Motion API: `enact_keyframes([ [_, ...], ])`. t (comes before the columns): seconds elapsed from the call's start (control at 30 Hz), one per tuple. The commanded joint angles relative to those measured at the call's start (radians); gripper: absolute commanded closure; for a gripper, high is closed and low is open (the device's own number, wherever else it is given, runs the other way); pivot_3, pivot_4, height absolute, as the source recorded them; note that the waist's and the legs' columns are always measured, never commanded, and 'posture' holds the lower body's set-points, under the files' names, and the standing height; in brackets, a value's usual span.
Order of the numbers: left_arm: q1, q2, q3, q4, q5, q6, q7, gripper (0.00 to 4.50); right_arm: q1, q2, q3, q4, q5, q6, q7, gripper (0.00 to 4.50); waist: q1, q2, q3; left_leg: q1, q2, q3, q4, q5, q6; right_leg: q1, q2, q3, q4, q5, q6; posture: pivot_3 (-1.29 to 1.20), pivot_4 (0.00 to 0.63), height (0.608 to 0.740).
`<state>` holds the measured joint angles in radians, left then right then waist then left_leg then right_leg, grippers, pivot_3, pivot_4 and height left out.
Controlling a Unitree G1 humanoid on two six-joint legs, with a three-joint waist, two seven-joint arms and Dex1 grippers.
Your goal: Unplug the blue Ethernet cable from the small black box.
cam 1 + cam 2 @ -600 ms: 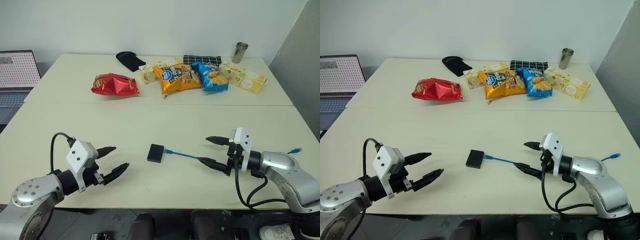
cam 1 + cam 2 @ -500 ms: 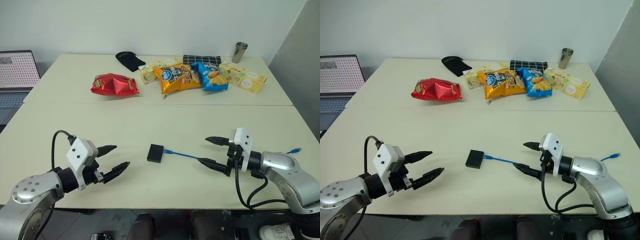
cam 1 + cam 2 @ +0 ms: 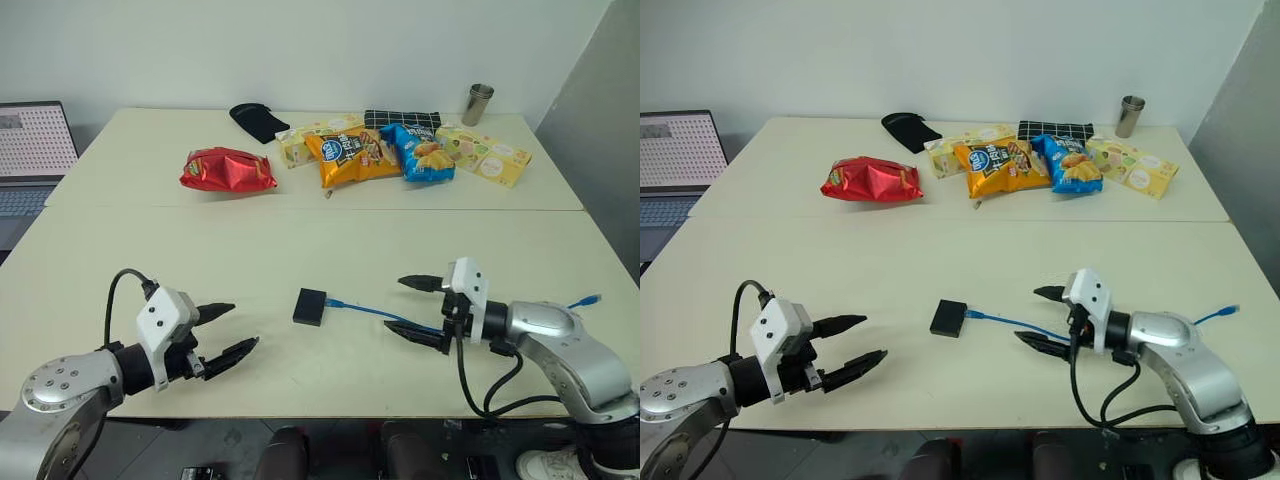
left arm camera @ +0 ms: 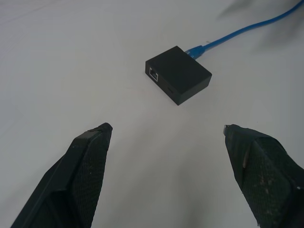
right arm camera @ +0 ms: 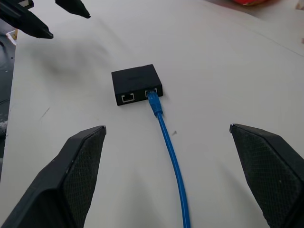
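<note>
My left gripper grabs the opposite end point(image 3: 300, 306) of the small black box next, to hold the box, since the blue plug point(image 3: 334, 303) sticks out of one side.
The small black box point(image 3: 310, 306) lies flat near the table's front edge, midway between my arms. The blue Ethernet cable point(image 3: 375, 309) is plugged into its right side and runs right under my right gripper, its free plug end point(image 3: 592, 299) near the right table edge. In the right wrist view the plug point(image 5: 152, 96) sits in one port of the box point(image 5: 137, 83), beside a bare port. My left gripper point(image 3: 227, 331) stands open left of the box, well apart from it. My right gripper point(image 3: 415, 308) stands open over the cable, a short way right of the box.
At the back of the table lie a red snack bag point(image 3: 228, 169), an orange bag point(image 3: 345, 156), a blue bag point(image 3: 423, 153), yellow boxes point(image 3: 484, 154), a black glove point(image 3: 255, 120), a checked pouch point(image 3: 402, 118) and a metal cup point(image 3: 479, 104). A laptop point(image 3: 35, 150) stands at far left.
My right gripper has moved a little left along the cable toward the box. My left gripper has sunk slightly. The box and cable lie as before.
</note>
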<state>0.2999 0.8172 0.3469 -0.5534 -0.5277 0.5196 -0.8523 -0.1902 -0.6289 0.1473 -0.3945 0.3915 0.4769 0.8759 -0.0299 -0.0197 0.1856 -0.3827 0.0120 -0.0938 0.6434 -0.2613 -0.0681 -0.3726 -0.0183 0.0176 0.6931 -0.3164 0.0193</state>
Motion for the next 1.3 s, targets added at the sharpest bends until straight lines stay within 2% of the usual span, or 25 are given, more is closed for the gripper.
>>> enact_keyframes([
  [0.03,0.000,0.012,0.000,-0.004,0.007,-0.018,-0.021,0.48,-0.037,0.022,0.039,0.027,-0.048,-0.054,0.004,0.09,0.000,0.000,0.000,0.000,0.000,0.000,0.000,0.000,0.000,0.000,0.000,0.000,0.000,0.000,0.000,0.00,0.150,0.740],
  [0.3,0.023,0.000,-0.006,0.010,0.015,-0.063,-0.067,0.48,-0.157,0.145,0.196,0.247,-0.221,-0.150,-0.035,0.09,-0.002,0.000,0.000,0.000,0.000,0.001,0.000,0.000,0.000,0.000,0.000,0.000,-0.001,0.000,0.000,0.00,0.150,0.740],
  [0.63,-0.008,0.010,0.004,0.043,-0.014,-0.057,-0.115,0.48,-0.262,0.250,0.261,0.416,-0.310,-0.174,-0.033,0.09,-0.002,0.000,0.000,0.000,0.000,0.000,0.000,0.000,0.000,-0.001,0.000,0.000,0.000,0.000,0.000,0.00,0.150,0.740],
  [0.67,-0.009,0.012,0.001,0.046,-0.011,-0.059,-0.116,0.45,-0.267,0.255,0.264,0.420,-0.315,-0.171,-0.032,0.44,-0.002,0.000,0.000,0.000,0.001,0.000,0.000,0.000,0.000,-0.001,0.000,0.000,0.000,0.000,0.000,0.00,0.150,0.740],
  [0.73,-0.011,0.012,-0.003,0.049,-0.008,-0.059,-0.118,0.45,-0.272,0.260,0.267,0.426,-0.322,-0.170,-0.029,0.76,-0.002,0.001,0.000,0.000,0.001,0.000,0.000,0.000,0.000,-0.001,0.000,0.000,0.000,0.000,0.000,0.00,0.150,0.740],
  [0.97,-0.032,0.011,-0.011,0.065,-0.006,-0.054,-0.125,0.45,-0.280,0.260,0.281,0.430,-0.356,-0.160,-0.019,2.48,-0.002,0.001,0.000,0.000,0.000,0.000,0.000,0.000,0.000,-0.001,0.000,0.000,0.001,0.000,0.000,0.00,0.150,0.740],
  [1.13,-0.056,0.009,-0.015,0.095,-0.014,-0.046,-0.129,0.45,-0.289,0.249,0.291,0.428,-0.377,-0.177,-0.013,3.48,-0.002,0.001,0.000,0.000,0.000,0.000,0.000,0.000,0.000,-0.001,0.000,0.000,0.001,0.000,0.000,0.00,0.150,0.740],
  [1.23,-0.070,0.007,-0.015,0.109,-0.022,-0.041,-0.130,0.45,-0.299,0.249,0.291,0.427,-0.391,-0.188,-0.013,4.28,-0.002,0.001,0.000,0.000,0.000,0.000,0.000,0.000,0.000,-0.001,0.000,0.000,0.001,0.000,0.000,0.00,0.150,0.740],
  [1.3,-0.074,0.009,-0.013,0.111,-0.028,-0.038,-0.132,0.45,-0.305,0.253,0.286,0.426,-0.398,-0.195,-0.019,4.38,-0.002,0.001,0.000,0.001,0.000,0.000,0.000,0.000,0.000,-0.001,0.000,0.000,0.001,0.000,0.000,0.00,0.150,0.740],
])
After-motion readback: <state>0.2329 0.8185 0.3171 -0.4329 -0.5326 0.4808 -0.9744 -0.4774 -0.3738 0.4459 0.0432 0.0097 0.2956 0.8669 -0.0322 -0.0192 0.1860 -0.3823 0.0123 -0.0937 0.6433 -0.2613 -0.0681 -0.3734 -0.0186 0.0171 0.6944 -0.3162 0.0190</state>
